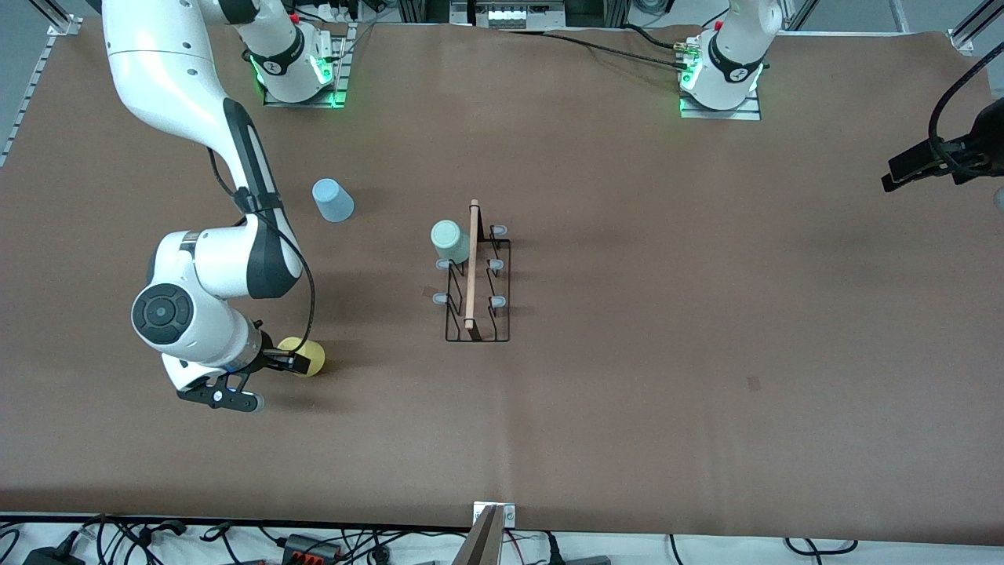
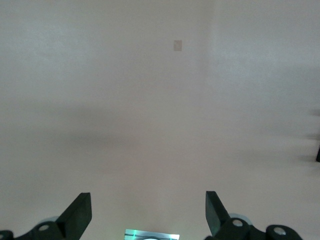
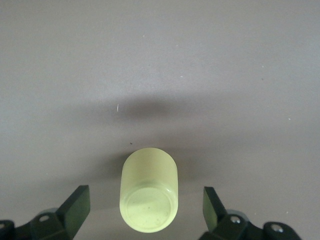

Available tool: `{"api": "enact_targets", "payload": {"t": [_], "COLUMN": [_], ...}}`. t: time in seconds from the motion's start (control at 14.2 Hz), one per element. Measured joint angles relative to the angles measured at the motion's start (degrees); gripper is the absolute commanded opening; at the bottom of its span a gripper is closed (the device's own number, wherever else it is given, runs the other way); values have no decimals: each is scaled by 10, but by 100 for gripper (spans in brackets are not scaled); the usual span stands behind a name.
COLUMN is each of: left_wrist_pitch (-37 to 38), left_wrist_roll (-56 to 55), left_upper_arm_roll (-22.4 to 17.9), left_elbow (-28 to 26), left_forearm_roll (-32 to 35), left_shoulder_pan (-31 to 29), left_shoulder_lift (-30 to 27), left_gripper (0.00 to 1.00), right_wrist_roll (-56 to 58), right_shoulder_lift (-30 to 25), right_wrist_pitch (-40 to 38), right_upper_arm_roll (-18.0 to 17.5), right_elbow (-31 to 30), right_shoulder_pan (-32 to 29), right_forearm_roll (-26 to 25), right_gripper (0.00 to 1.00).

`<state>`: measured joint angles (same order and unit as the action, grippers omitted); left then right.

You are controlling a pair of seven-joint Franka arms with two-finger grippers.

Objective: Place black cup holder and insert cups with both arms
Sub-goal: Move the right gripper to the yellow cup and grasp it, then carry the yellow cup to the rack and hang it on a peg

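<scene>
My right gripper's fingers are above the yellow cup's upturned base [image 1: 292, 344], so it is too early to close. My right gripper comes down, then closes on the cup.
The yellow cup [image 3: 149, 192] [image 1: 307, 357] stands on the brown table at the right arm's end, its flat base turned up toward my wrist. My right gripper [image 3: 148, 207] [image 1: 271, 375] is open, one finger on each side of the cup with gaps between. The black cup holder [image 1: 477, 292], with its wooden rod handle [image 1: 471, 267], stands mid-table. A mint green cup [image 1: 449, 240] sits on one of its pegs. The light blue cup [image 1: 333, 200] stands farther from the front camera than the yellow one. My left gripper [image 2: 148, 210] [image 1: 910, 166] is open and empty, high over bare table at the left arm's end.
The brown table cover [image 1: 667, 314] has a small dark mark [image 1: 753, 383] [image 2: 177, 45] at the left arm's end. Both arm bases [image 1: 302, 67] [image 1: 722, 74] stand along the table edge farthest from the front camera. Cables lie past the nearest edge.
</scene>
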<state>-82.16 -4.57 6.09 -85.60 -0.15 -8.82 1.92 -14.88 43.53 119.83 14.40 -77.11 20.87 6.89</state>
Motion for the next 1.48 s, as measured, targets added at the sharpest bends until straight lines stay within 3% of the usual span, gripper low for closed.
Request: {"api": "enact_targets", "payload": {"t": [0.7,0.77,0.84,0.98,1.05,1.27,1.48], "left_wrist_pitch": [0,0,0,3,5,7,8], "left_wrist_roll": [0,0,0,0,0,0,0], "left_upper_arm_roll": [4,5,5,5,5,5,5], "left_elbow": [5,6,6,6,6,6,6], "left_forearm_roll": [0,0,0,0,0,0,0], "left_shoulder_pan": [0,0,0,0,0,0,0], "left_shoulder_lift": [0,0,0,-1,-1,-1,-1], "left_gripper": [100,100,100,100,100,100,100], "right_wrist_roll": [41,42,43,44,44,47,49], "right_shoulder_lift": [33,35,36,37,37,35,27], "right_wrist_pitch": [-1,-2,-3,-11,-15,-18,-72], "right_upper_arm_roll": [-2,-2,-2,-2,-2,-2,-4], "right_elbow": [0,0,0,0,0,10,72], "right_shoulder_pan": [-6,-6,-7,-8,-9,-9,-3], "right_forearm_roll": [28,34,38,40,41,41,41], "right_gripper": [100,92,69,36,30,29,29]}}
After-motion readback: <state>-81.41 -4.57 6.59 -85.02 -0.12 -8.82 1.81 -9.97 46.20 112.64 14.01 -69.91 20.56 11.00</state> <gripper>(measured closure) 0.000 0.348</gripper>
